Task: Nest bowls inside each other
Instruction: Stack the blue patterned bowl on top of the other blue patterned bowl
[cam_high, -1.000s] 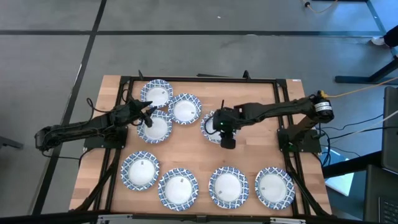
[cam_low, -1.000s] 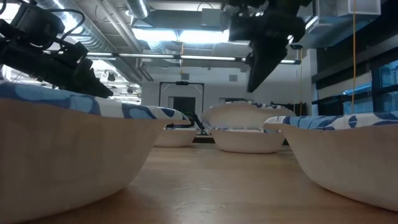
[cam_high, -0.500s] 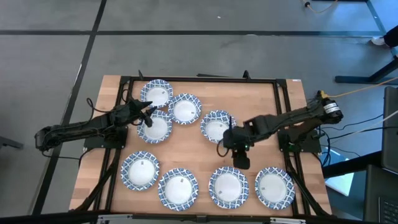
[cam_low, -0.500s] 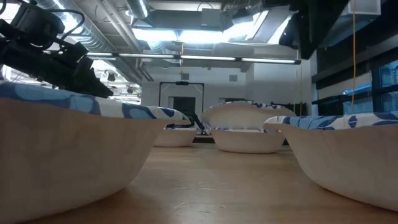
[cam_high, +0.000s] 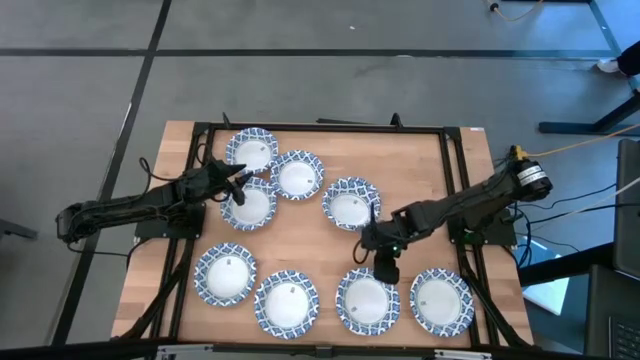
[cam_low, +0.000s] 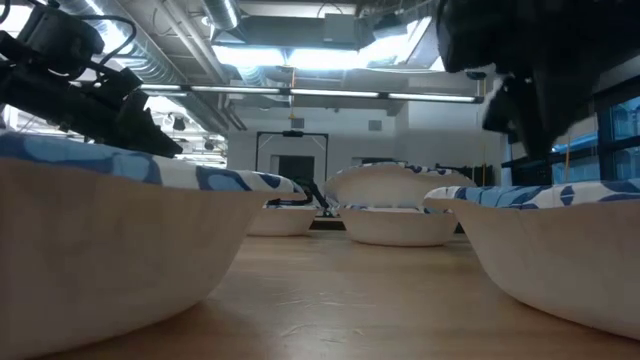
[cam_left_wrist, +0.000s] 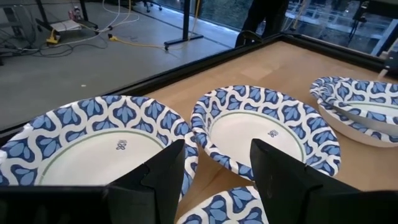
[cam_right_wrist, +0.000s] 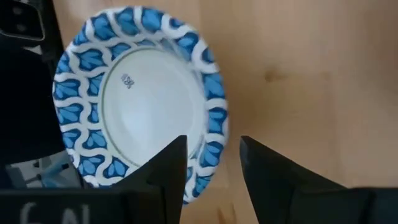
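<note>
I next need to grip the near-row bowl by its patterned rim (cam_right_wrist: 209, 146) with my right gripper. Then it can go inside the stacked bowls in the middle of the table.
Several blue-rimmed white bowls sit base-down on the wooden table. Three crowd together far left (cam_high: 298, 175), two stand stacked mid-table (cam_high: 350, 203), and several line the near edge. My left gripper (cam_high: 240, 187) hovers open over the cluster, its fingers (cam_left_wrist: 217, 155) above the gap between two bowls (cam_left_wrist: 258, 134). My right gripper (cam_high: 385, 268) is open and points down over the far rim of a near-row bowl (cam_high: 367, 301). In the right wrist view its fingers (cam_right_wrist: 213, 146) stand on either side of that bowl's rim (cam_right_wrist: 216, 118). They do not touch it yet.
A black metal frame (cam_high: 320, 127) borders the table, with the arm bases at its left (cam_high: 160, 225) and right (cam_high: 480, 225) sides. Bare wood (cam_high: 300, 240) lies between the far bowls and the near row. In the low view, near-row bowls (cam_low: 110, 250) fill the foreground.
My right gripper has left the stacked mid-table bowls, which stay in place. It has swung toward the table's near edge and slightly right, and now stands over the far rim of a near-row bowl. My left arm has kept still.
</note>
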